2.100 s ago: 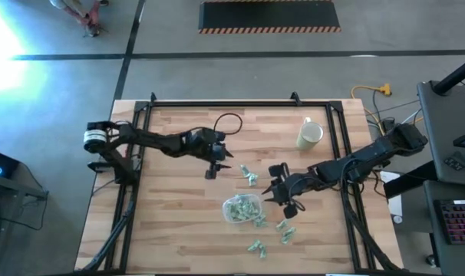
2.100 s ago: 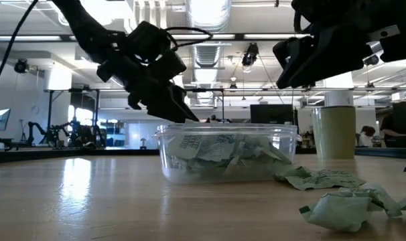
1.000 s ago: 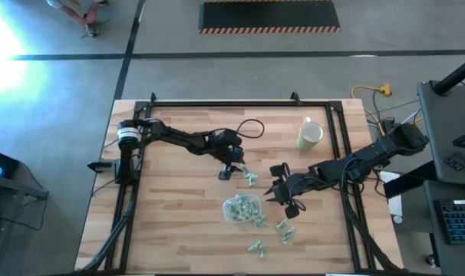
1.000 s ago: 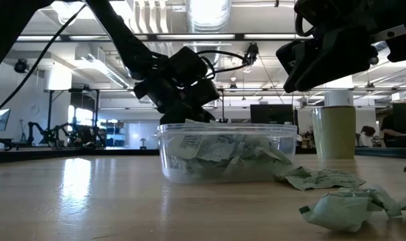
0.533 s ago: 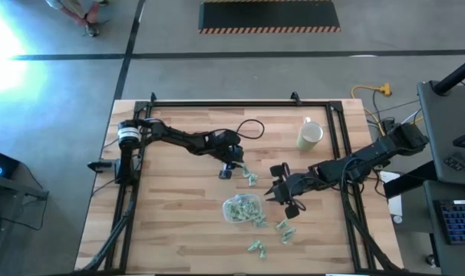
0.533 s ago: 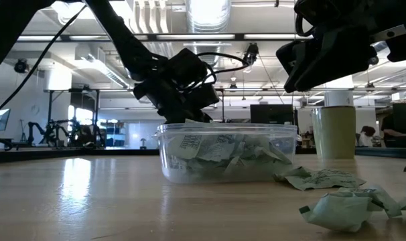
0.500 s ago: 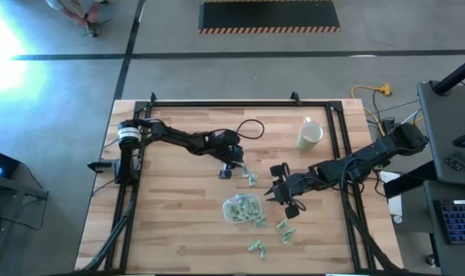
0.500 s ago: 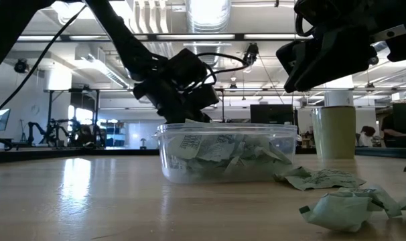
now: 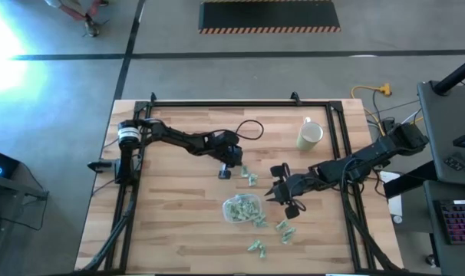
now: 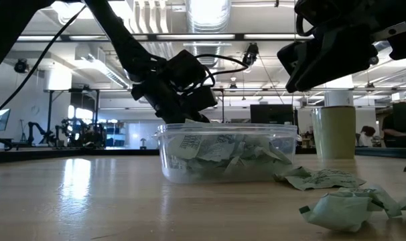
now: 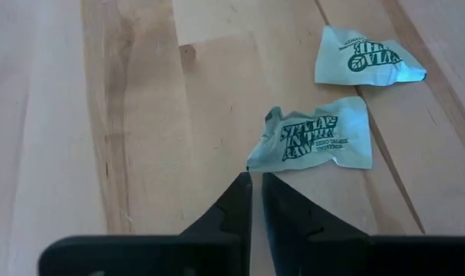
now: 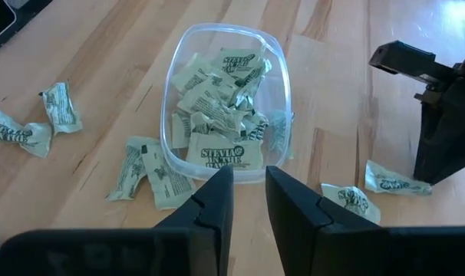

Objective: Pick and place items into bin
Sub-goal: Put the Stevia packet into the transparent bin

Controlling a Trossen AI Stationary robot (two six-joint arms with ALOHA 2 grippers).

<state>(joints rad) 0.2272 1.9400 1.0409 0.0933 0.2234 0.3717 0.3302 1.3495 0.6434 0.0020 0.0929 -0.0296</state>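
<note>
The pale-green item beyond the bin has my left gripper's fingers shut beside it, so next they reopen, then close on the item's near end.
The bin (image 9: 242,208), a clear oval tub, sits mid-table and holds several pale-green wrapped items (image 12: 217,115). More items lie loose on the wood to its right and near side (image 9: 282,230) and two lie beyond its far side (image 9: 252,179). My left gripper (image 11: 256,178) is slanted down at the table with its fingers shut, and their tips are at the corner of one of those two items (image 11: 313,138). The other item (image 11: 367,57) lies just past it. My right gripper (image 12: 248,180) hovers right of the bin, narrowly open, with nothing between its fingers. My left gripper has its shut fingertips at the nearest corner (image 11: 249,165) of the flat-lying item, coming slanting down from the table's left. I cannot tell whether they touch or pinch that corner. The item lies flat on the wood.
A cream mug (image 9: 310,136) lies at the far right of the table. A black frame (image 9: 217,105) runs round the tabletop. Bare wood (image 9: 171,215) lies left of the bin.
My left gripper has barely shifted at the two loose items and its wrist has turned slightly. Bin and items have not moved.
</note>
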